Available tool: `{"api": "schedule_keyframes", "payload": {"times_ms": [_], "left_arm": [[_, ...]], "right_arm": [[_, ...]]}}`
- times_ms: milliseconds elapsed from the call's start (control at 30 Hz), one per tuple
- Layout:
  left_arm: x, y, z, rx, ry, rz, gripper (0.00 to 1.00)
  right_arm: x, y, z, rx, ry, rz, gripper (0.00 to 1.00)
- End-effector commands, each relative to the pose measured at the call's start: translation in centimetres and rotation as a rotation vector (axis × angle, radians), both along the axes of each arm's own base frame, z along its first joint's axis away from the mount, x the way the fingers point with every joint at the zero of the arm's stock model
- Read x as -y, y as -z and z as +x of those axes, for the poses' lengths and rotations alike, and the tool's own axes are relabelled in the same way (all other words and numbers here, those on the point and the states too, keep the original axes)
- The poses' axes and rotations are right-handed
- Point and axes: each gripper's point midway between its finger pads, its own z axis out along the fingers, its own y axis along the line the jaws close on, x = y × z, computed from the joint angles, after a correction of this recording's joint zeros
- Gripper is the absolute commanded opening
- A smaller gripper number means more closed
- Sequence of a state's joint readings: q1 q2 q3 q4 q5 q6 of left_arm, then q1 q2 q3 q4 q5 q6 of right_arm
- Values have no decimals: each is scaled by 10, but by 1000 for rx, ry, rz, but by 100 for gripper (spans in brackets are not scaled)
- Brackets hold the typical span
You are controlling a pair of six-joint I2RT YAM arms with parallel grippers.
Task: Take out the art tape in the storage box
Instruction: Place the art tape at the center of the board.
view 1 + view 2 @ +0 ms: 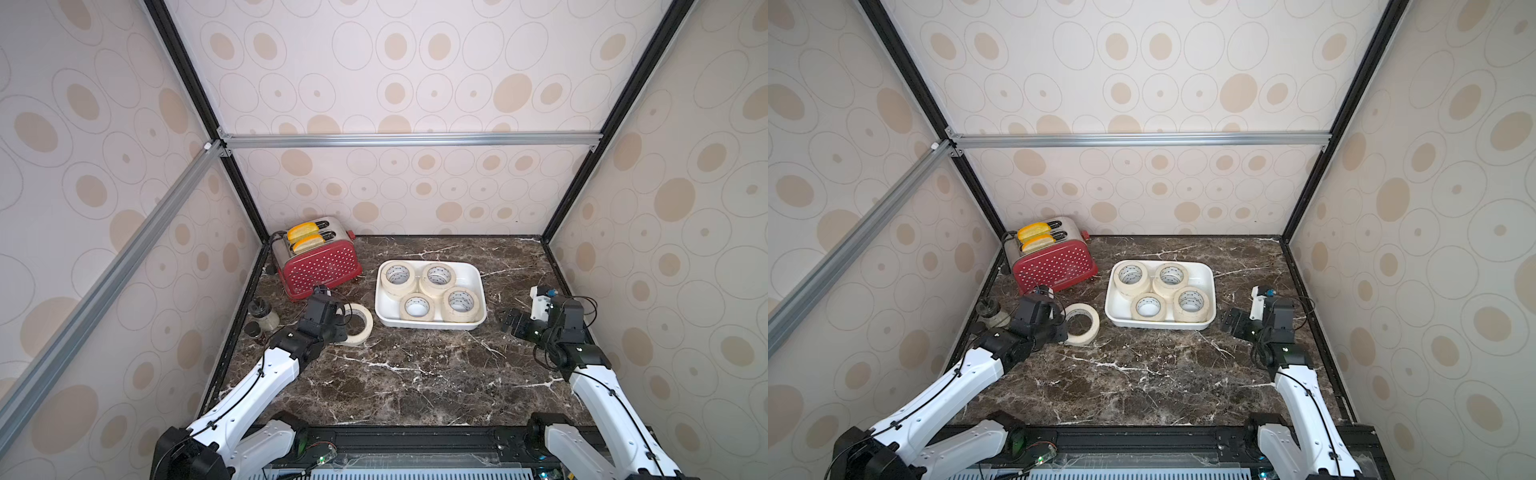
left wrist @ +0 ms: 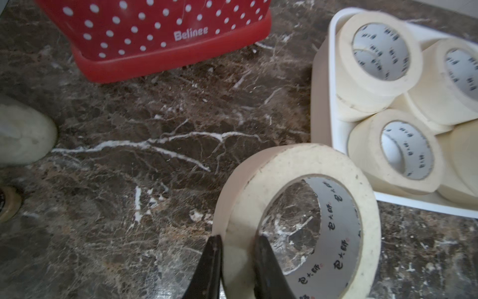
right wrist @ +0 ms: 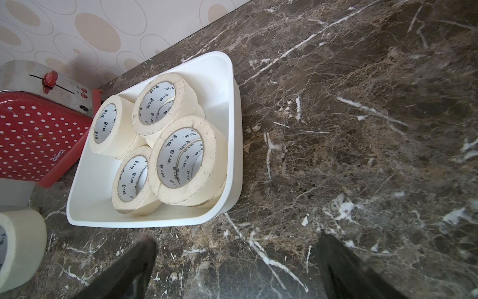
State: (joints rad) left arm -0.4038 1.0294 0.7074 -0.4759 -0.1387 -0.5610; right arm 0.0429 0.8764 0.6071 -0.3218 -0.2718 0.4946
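The roll hangs tilted above the marble beside the box [image 1: 430, 325] and would fall if the left gripper opened now, so it is too early to release and the left gripper needs to lower the roll about 8 cm first.
The white storage box [image 1: 430, 325] stands mid-table and holds several cream art tape rolls [image 1: 437, 277], some stacked; it shows in both top views [image 1: 1158, 325] and in the right wrist view [image 3: 155, 221]. Left of the box, outside it, one art tape roll [image 1: 360, 328] [image 2: 289, 165] is tilted low over the marble. My left gripper [image 2: 239, 239] is shut on this roll's wall, one finger inside the ring and one outside. Whether the roll touches the table I cannot tell. My right gripper [image 1: 509, 318] [image 3: 238, 240] stands open and empty, just right of the box.
A red dotted toaster [image 1: 318, 266] with bread slices stands at the back left, close behind my left arm. A glass jar [image 1: 264, 316] and a small dark lid [image 1: 252, 329] sit by the left wall. Patterned walls close the table on three sides.
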Motion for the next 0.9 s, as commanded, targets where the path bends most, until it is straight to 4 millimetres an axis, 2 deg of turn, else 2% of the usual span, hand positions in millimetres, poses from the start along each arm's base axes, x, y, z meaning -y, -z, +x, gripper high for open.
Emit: {"api": "schedule_keyframes", "payload": {"times_ms": [0,233,400,633,800,867], "left_arm": [[-17,4,-1,9,-70,45,0],[-13,32,6,-40,-90,16,0],[-14,42,13,-48,-103,30,0],[-11,56,19,-63,-114,19,13],[-13,57,20,-66,-130,26,38],[-11,53,21,-57,-125,14,43]], "right_arm": [[-1,-13,6,34,-7,-3,100],[-3,-12,7,26,-13,5,100],[-4,-13,6,24,-17,12,100],[-4,-11,5,22,-17,10,100],[-4,-14,5,30,-20,7,100],[-4,-15,5,31,-20,6,100]]}}
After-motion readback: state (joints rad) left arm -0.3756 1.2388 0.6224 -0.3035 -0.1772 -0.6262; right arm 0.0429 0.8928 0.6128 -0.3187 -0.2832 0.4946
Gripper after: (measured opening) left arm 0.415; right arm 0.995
